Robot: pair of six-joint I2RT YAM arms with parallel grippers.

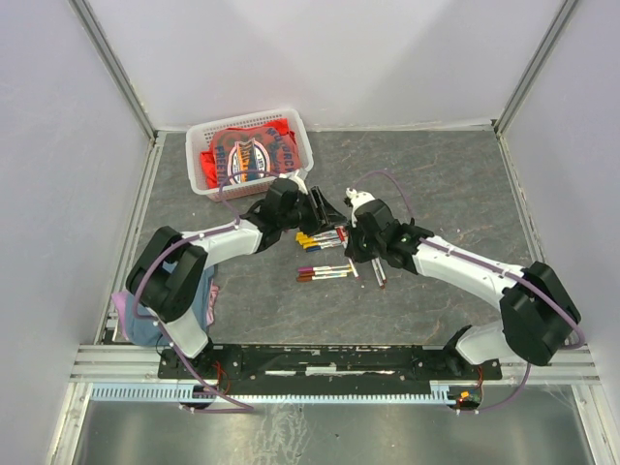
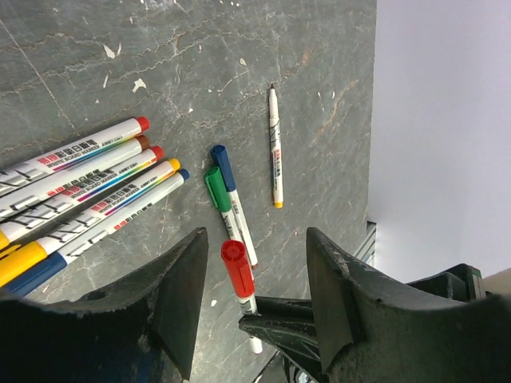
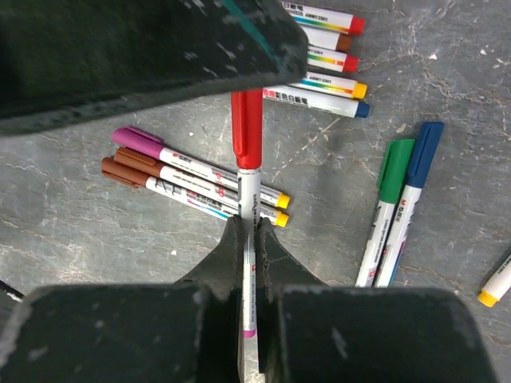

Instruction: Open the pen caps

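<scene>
The pen's cap needs to be opened, so my left gripper will next grab the pen by its red cap (image 1: 341,233) (image 2: 237,267). My right gripper will then let go of the pen's white body and grip it anew.
My right gripper (image 3: 249,227) is shut on the white barrel of a pen with a red cap (image 3: 247,128), held off the table. In the left wrist view the same red cap (image 2: 237,267) stands between the jaws of my open left gripper (image 2: 257,237), with a gap on both sides. In the top view the left gripper (image 1: 325,208) and the right gripper (image 1: 360,215) meet above the table's middle. Capped pens lie below: purple (image 3: 137,142), brown (image 3: 128,167), green (image 3: 394,169) and blue (image 3: 424,152). A row of larger markers (image 2: 96,171) lies to the left.
A thin uncapped pen with a yellow end (image 2: 275,148) lies alone on the grey table. A white basket (image 1: 302,136) holding a red printed cloth (image 1: 247,150) stands at the back left. A blue-pink cloth (image 1: 199,295) lies by the left arm's base. White walls surround the table.
</scene>
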